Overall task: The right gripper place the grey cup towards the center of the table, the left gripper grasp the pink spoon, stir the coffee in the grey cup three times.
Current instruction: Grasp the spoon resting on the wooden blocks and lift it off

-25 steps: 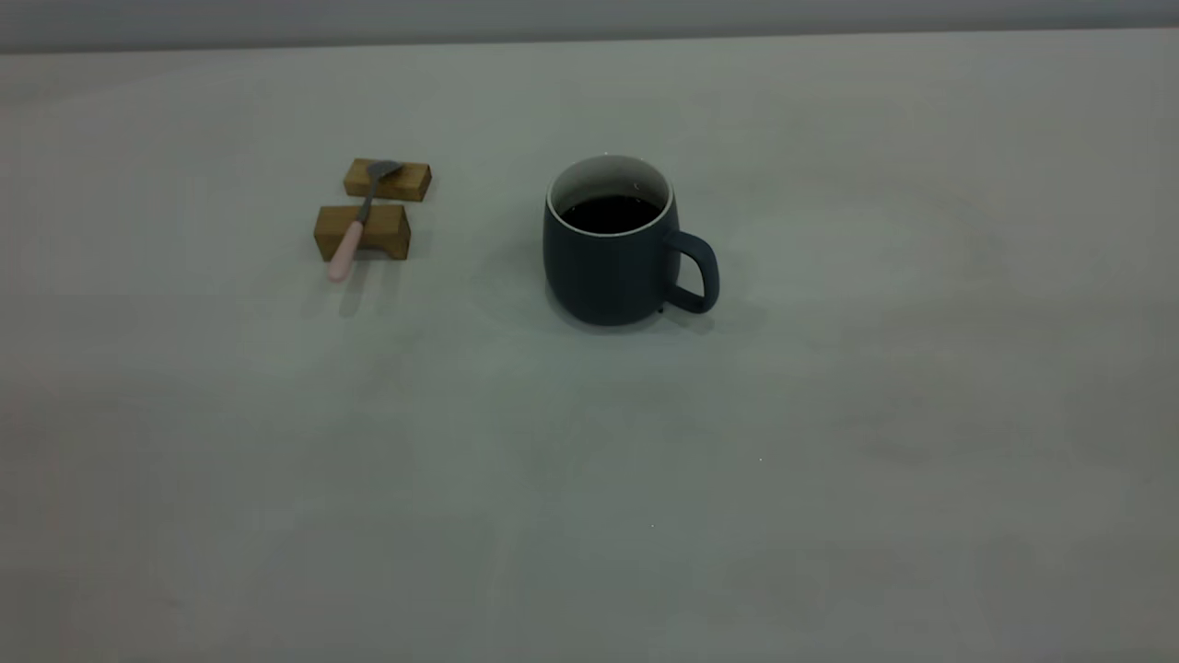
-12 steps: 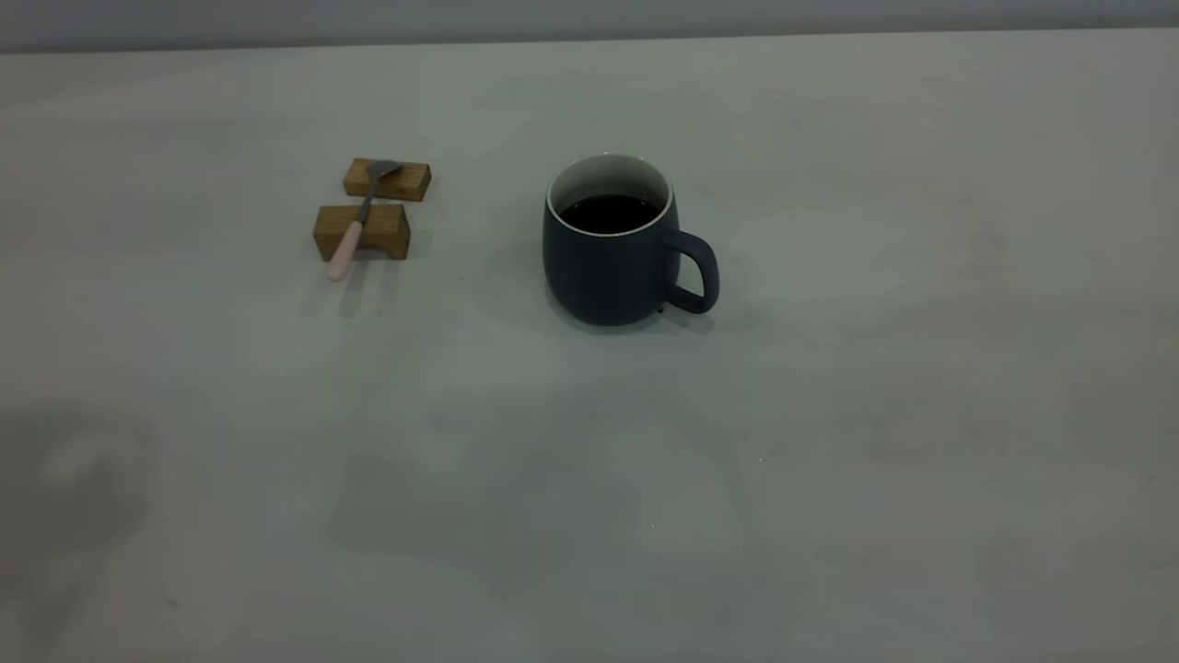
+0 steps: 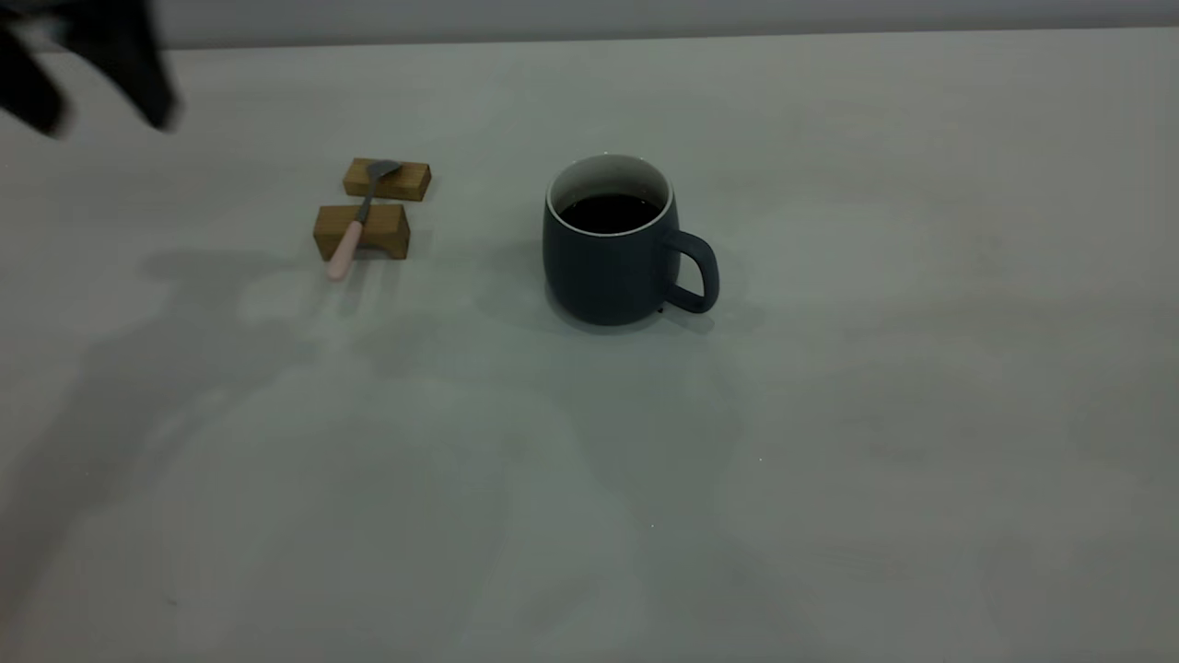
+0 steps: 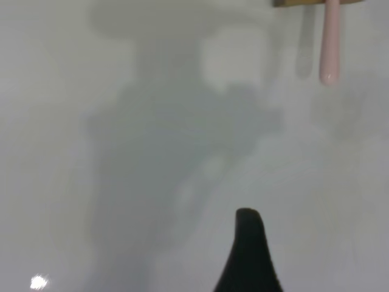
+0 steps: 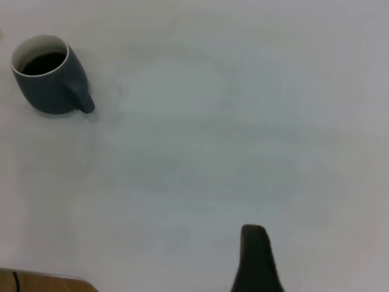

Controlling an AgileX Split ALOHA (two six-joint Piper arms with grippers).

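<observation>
My left gripper is to hold the spoon by its pink handle (image 3: 345, 250) next, so it can stir the coffee in the grey cup (image 3: 608, 267).
The grey cup (image 3: 608, 267) stands upright near the middle of the table (image 3: 921, 414), its handle pointing right, with dark coffee (image 3: 610, 214) inside. Left of it, the pink spoon (image 3: 350, 241) rests across two wooden blocks (image 3: 387, 180), handle end nearest the camera. My left gripper (image 3: 103, 122) hovers open at the far upper left, well away from the spoon. In the left wrist view one dark finger (image 4: 246, 243) shows, with the spoon's handle (image 4: 330, 42) far ahead. The right wrist view shows one finger (image 5: 255, 255), nothing beside it, and the cup (image 5: 48, 91) far off.
The second wooden block (image 3: 361, 230) holds up the spoon's neck. Broad arm shadows lie over the table's left and front. A brown table edge (image 5: 42, 283) shows in the right wrist view. The right arm is outside the exterior view.
My left gripper has come into the exterior view at the upper left, and its shadow has spread across the table. The cup and spoon have not moved.
</observation>
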